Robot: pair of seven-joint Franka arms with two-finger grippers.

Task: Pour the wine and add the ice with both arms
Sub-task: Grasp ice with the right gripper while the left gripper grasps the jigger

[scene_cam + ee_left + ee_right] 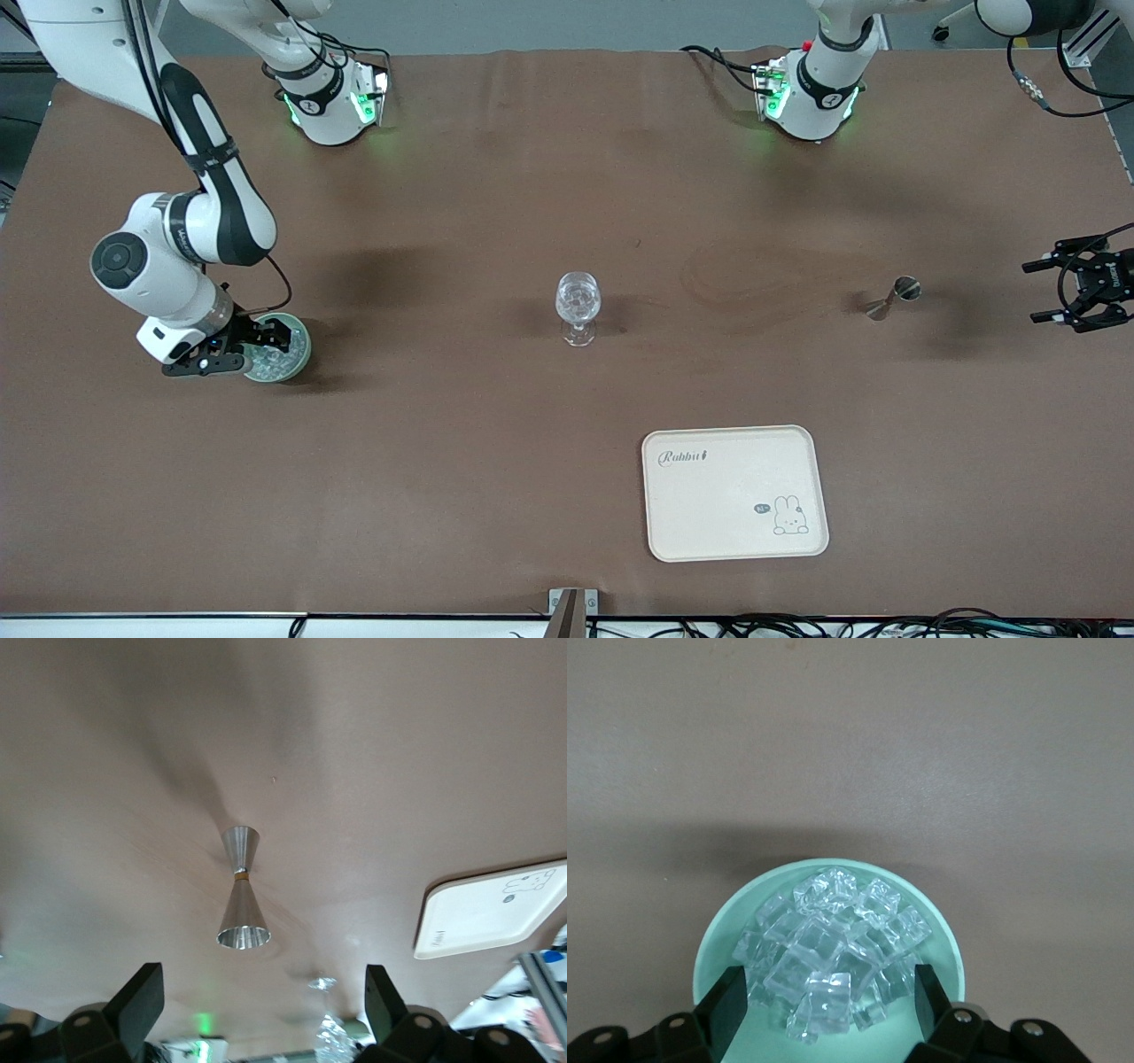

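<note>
My left gripper is to grab the steel jigger by its narrow middle (891,301) next, so that it can pour wine into the stemmed glass (578,306).
A mint-green bowl (939,930) holds a heap of ice (833,948), clear glassy cubes; it stands at the right arm's end of the table (297,354). My right gripper (828,1005) is open just over the bowl, its fingers (726,1001) on either side of the top cubes, also in the front view (264,344). A stemmed glass (578,306) stands upright mid-table. A steel jigger (890,297) stands upright toward the left arm's end. My left gripper (1036,291) is open and empty, over the table's end, pointing at the jigger (241,895).
A cream rabbit tray (733,492) lies nearer the front camera than the glass, also in the left wrist view (492,908). The glass shows blurred in the left wrist view (330,1028). Brown cloth covers the table.
</note>
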